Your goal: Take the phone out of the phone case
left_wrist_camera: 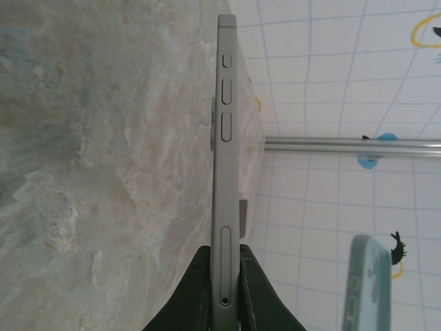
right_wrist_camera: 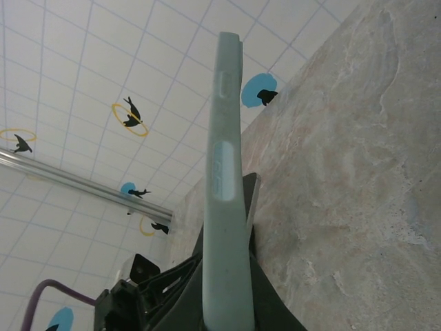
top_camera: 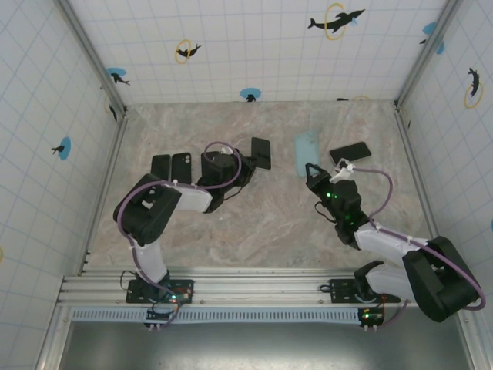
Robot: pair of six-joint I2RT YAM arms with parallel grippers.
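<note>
My left gripper should keep holding the dark grey phone (top_camera: 260, 153) and lower it about 7 cm, moving about 2 cm outward, until it rests on the tabletop: its bottom is still above the tabletop, so if I opened now, it would fall.
My left gripper (top_camera: 245, 162) is shut on the lower edge of a dark grey phone (top_camera: 260, 153), which is lifted above the table. In the left wrist view the phone (left_wrist_camera: 224, 138) stands edge-on between the jaws of the left gripper (left_wrist_camera: 225, 276), side buttons showing. My right gripper (top_camera: 310, 169) is shut on a light blue phone case (top_camera: 306, 151). In the right wrist view the case (right_wrist_camera: 224, 158) rises edge-on from the right gripper (right_wrist_camera: 226, 283). Phone and case are apart, with a gap of bare table between them. The case (left_wrist_camera: 368, 283) also shows at the lower right of the left wrist view.
A second dark phone (top_camera: 350, 153) lies flat on the marbled table (top_camera: 269, 223), right of the case, and in the right wrist view the phone in my left gripper shows behind the case (right_wrist_camera: 249, 196). Two black slabs (top_camera: 181, 165) (top_camera: 160, 166) lie left of the left gripper. Tiled walls (top_camera: 254, 46) enclose the table.
</note>
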